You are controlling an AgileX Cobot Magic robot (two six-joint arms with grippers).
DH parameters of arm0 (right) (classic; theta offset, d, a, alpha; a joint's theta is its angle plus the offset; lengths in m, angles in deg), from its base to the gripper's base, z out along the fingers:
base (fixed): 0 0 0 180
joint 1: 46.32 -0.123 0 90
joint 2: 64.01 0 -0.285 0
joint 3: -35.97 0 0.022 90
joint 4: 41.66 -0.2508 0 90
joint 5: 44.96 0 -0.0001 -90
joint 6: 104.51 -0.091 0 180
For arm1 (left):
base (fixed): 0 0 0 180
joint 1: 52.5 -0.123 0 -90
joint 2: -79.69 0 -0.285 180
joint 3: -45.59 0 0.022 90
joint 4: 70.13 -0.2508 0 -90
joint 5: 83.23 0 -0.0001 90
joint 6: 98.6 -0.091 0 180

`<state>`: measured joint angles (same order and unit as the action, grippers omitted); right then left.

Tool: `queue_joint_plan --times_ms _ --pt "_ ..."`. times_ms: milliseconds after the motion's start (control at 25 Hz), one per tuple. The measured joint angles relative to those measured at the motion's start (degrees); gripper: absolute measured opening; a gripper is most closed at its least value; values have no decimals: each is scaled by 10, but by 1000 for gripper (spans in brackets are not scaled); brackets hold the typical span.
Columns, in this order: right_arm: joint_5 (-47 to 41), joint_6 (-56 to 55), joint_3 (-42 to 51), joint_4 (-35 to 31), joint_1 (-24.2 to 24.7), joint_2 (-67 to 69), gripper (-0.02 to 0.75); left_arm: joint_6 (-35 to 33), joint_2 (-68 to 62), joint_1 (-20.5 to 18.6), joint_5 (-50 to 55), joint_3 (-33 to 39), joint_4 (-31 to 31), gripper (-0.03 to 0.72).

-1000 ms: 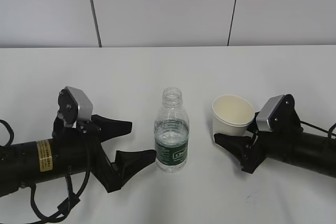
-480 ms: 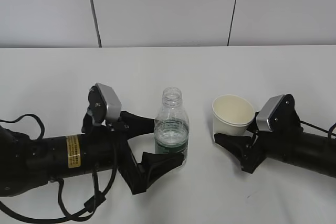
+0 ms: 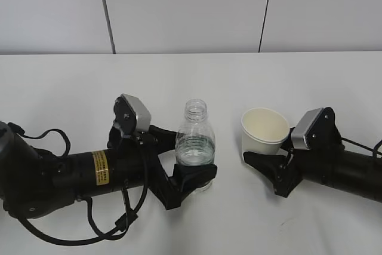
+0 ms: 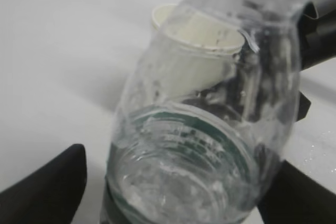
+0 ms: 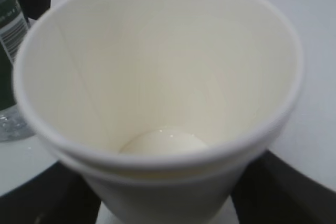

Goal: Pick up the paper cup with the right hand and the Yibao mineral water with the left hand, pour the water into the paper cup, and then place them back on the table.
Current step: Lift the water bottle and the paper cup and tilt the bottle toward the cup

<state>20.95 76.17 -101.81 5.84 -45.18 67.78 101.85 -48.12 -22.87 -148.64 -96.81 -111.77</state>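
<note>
Next, my left gripper grabs the Yibao bottle by its lower body [image 3: 195, 156]. That leaves the Yibao bottle's opening [image 3: 196, 104] free to pour into the cup.
The clear Yibao water bottle [image 3: 195, 144] with a green label stands uncapped on the white table [image 3: 191, 82]. My left gripper [image 3: 194, 159] is open with one finger on each side of its lower body. In the left wrist view the bottle [image 4: 199, 129] fills the frame, and a gap shows beside the left finger [image 4: 47, 192]. The white paper cup [image 3: 264, 129] sits tilted between the fingers of my right gripper [image 3: 265, 148], which is shut on it. In the right wrist view the cup [image 5: 157, 77] is empty, with fingers [image 5: 47, 198] against both sides.
The cup [image 4: 194, 61] and the right gripper [image 4: 315, 35] show through and behind the bottle in the left wrist view. The bottle's label [image 5: 10, 35] is at the left edge of the right wrist view. A grey panelled wall [image 3: 191, 10] runs behind the table.
My left arm has moved right across the table, and its open fingers now stand on either side of the bottle. The right arm and the cup have not moved.
</note>
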Motion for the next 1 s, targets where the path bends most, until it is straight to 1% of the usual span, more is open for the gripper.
queue_joint_plan --times_ms 160,480,760,1000 --pt "0 0 0 0 0 0 518 0 0 0 0 -1 4 564" --pt "0 0 0 0 0 0 518 0 0 1 0 -1 9 548" --pt "0 0 0 5 0 0 517 0 0 2 -2 -1 10 453" --pt "0 0 0 8 0 0 517 -1 0 2 -4 -1 15 403"
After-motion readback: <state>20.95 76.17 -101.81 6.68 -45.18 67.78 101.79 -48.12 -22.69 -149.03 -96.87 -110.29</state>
